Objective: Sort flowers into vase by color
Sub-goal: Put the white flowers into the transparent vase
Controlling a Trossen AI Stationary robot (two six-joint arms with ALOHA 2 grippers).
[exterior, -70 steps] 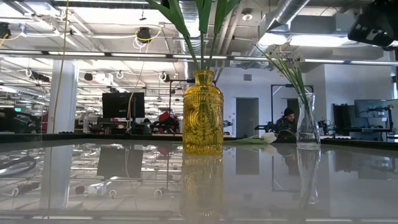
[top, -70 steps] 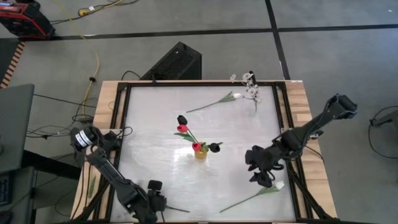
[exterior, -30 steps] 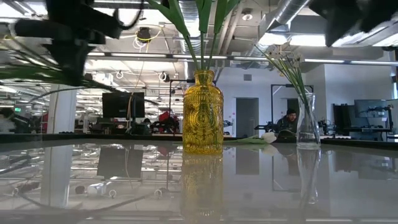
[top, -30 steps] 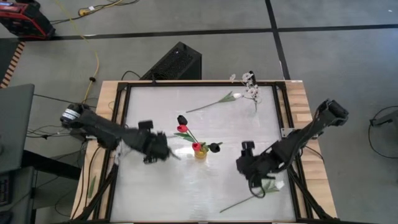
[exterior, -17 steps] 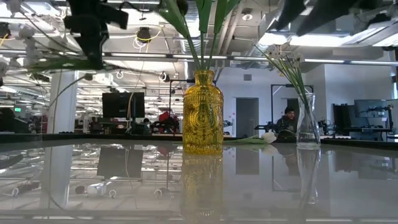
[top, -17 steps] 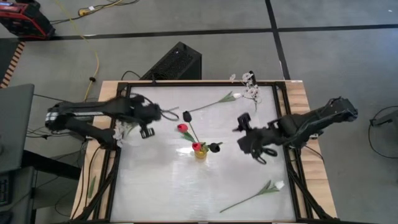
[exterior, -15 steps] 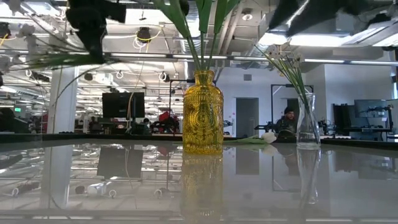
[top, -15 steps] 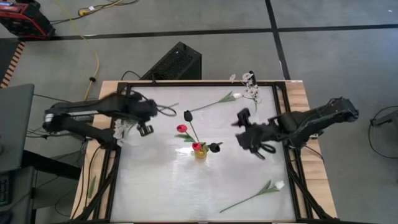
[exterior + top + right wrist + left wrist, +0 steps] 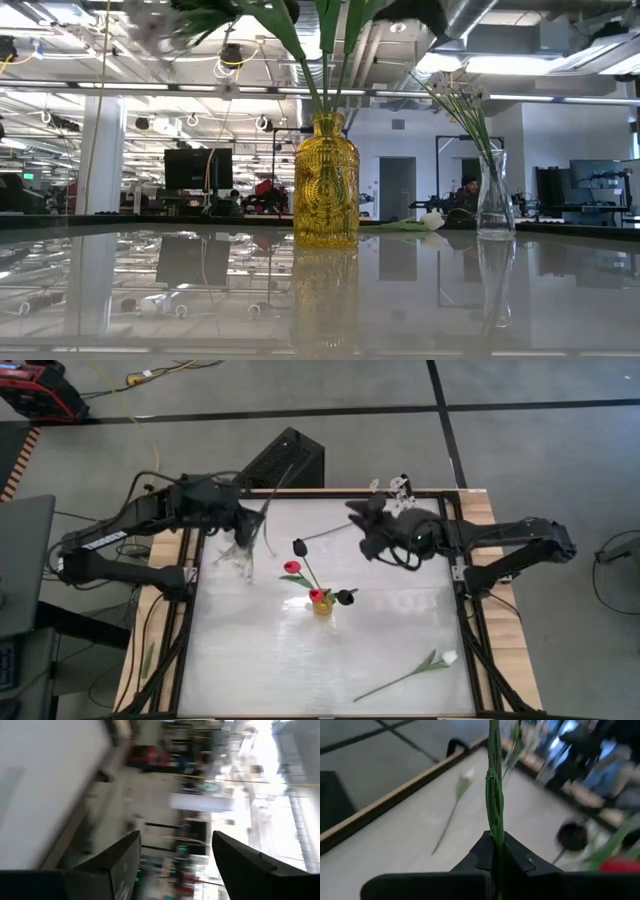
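Observation:
My right gripper grabs the spray's green stems next, so the spray's white blossoms stay free to top the clear vase.
My left gripper is over the table's far left, shut on a spray of tiny white blossoms with thin green stems. My right gripper hovers open over the far middle, with nothing between its fingers. A yellow vase at the table's middle holds red and dark tulips. A clear vase at the far right holds white sprays. One white tulip lies flat by the far edge, just beside my right gripper. Another white tulip lies near the front right. My left gripper pinches the spray's bundle of thin green stems between its two shut fingers. The stems run on past the fingertips. The spray is lifted clear of the table, and its blossom end shows blurred beside the gripper in the high view.
A black box stands just beyond the table's far edge. A raised frame runs round the white table top. The tulip heads lean out from the yellow vase toward the far left, between my two grippers.
My left gripper has swung from the table's middle left up toward the table's far edge, carrying the spray clear of the table. My right gripper has left the white tulip at the front right on the table and gone to the far edge, staying open.

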